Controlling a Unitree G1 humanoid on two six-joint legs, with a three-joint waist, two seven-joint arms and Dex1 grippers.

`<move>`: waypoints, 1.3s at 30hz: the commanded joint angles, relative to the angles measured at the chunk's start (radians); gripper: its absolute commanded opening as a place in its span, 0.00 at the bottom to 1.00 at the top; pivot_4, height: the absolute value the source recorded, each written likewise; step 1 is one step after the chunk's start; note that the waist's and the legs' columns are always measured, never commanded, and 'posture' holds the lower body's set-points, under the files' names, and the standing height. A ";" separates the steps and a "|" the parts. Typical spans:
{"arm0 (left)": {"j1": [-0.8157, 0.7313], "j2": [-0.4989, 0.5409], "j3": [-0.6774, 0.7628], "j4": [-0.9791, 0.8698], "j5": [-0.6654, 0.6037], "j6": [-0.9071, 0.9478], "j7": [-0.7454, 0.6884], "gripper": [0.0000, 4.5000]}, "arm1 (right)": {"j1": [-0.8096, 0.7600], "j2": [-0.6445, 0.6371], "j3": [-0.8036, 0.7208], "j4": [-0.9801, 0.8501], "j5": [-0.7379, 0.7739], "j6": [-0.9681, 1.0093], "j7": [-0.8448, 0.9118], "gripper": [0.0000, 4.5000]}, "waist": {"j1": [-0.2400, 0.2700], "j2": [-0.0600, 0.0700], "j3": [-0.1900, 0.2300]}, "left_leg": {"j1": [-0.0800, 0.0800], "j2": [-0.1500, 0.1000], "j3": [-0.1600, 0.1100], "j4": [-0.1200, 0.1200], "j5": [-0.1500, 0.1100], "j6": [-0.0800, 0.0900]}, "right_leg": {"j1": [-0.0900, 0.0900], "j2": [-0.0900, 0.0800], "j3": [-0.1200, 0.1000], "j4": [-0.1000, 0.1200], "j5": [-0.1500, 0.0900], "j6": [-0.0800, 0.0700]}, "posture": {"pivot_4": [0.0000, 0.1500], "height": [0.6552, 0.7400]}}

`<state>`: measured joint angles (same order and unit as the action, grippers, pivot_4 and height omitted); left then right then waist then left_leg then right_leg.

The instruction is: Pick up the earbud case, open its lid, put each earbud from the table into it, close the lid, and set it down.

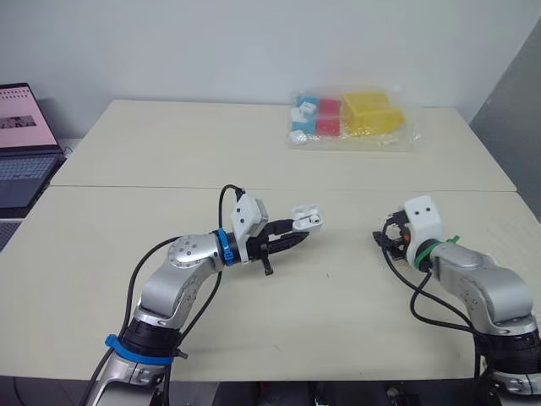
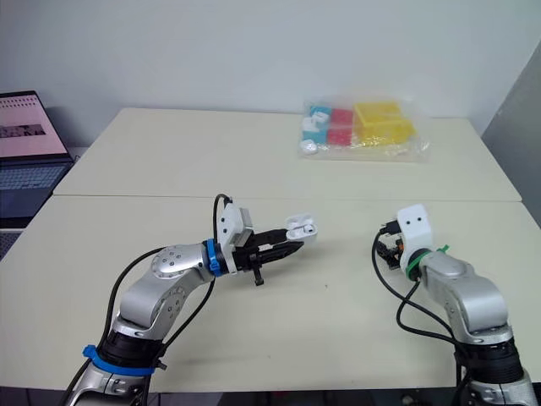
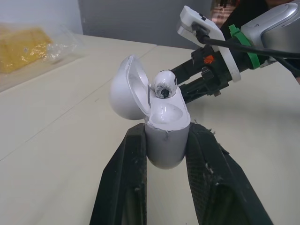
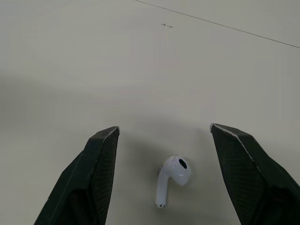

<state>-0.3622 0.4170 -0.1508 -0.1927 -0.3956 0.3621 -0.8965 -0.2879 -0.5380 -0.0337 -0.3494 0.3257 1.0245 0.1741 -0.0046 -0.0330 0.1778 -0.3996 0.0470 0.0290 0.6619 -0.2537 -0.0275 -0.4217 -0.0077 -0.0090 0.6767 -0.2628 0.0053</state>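
The right gripper will next grab the earbud by its rounded head [image 4: 178, 169], so the second white earbud's stem [image 4: 161, 191] stays free to slide into the open case.
My left gripper [image 1: 301, 229] is shut on the white earbud case [image 3: 164, 136] and holds it above the middle of the table [image 1: 169, 135]. The case's lid [image 3: 125, 89] stands open, and one white earbud [image 3: 163, 86] sits in the case. To the right, my right gripper [image 4: 164, 129] hangs open just over the table [image 1: 382, 239]. A second white earbud [image 4: 171, 178] lies flat on the table between its two fingers [image 4: 101, 159], touching neither. The right gripper [image 3: 201, 79] also shows behind the case in the left wrist view.
A clear plastic bag [image 1: 353, 119] of yellow, red, blue and white pieces lies at the table's far right. An open laptop [image 1: 20, 144] stands off the far left edge. A seam [image 1: 152, 187] crosses the table behind both arms.
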 commanded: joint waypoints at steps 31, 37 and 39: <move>0.022 0.008 -0.003 -0.069 0.002 -0.010 -0.008 0.17 | 0.099 -0.254 0.115 -0.086 -0.027 -0.209 0.492 0.10 | 0.002 0.001 0.000 | 0.000 0.000 0.000 0.000 0.000 0.000 | 0.001 0.000 -0.001 -0.001 0.000 0.000 | 1.00 0.97; 0.039 0.018 0.000 -0.092 -0.002 0.000 -0.005 0.17 | 0.130 -0.473 0.164 -0.060 -0.041 -0.506 0.832 0.10 | 0.001 0.000 0.000 | 0.001 0.000 0.000 0.000 0.000 0.000 | 0.001 0.001 -0.002 -0.001 0.000 0.000 | 1.00 0.97; 0.054 0.023 0.002 -0.111 -0.003 0.008 0.001 0.17 | 0.140 -0.568 0.193 -0.009 -0.100 -0.661 0.957 0.10 | 0.002 0.001 0.000 | 0.001 0.000 0.000 0.000 0.000 0.000 | 0.001 0.001 -0.002 -0.001 0.000 0.000 | 1.00 0.97</move>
<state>-0.3145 0.4316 -0.1513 -0.2496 -0.3907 0.3697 -0.9021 -0.1574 -1.0520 0.1556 -0.3818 0.2669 0.4857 1.0299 -0.0029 -0.0325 0.1781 -0.3985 0.0471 0.0290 0.6623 -0.2538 -0.0274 -0.4206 -0.0068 -0.0108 0.6761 -0.2629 0.0053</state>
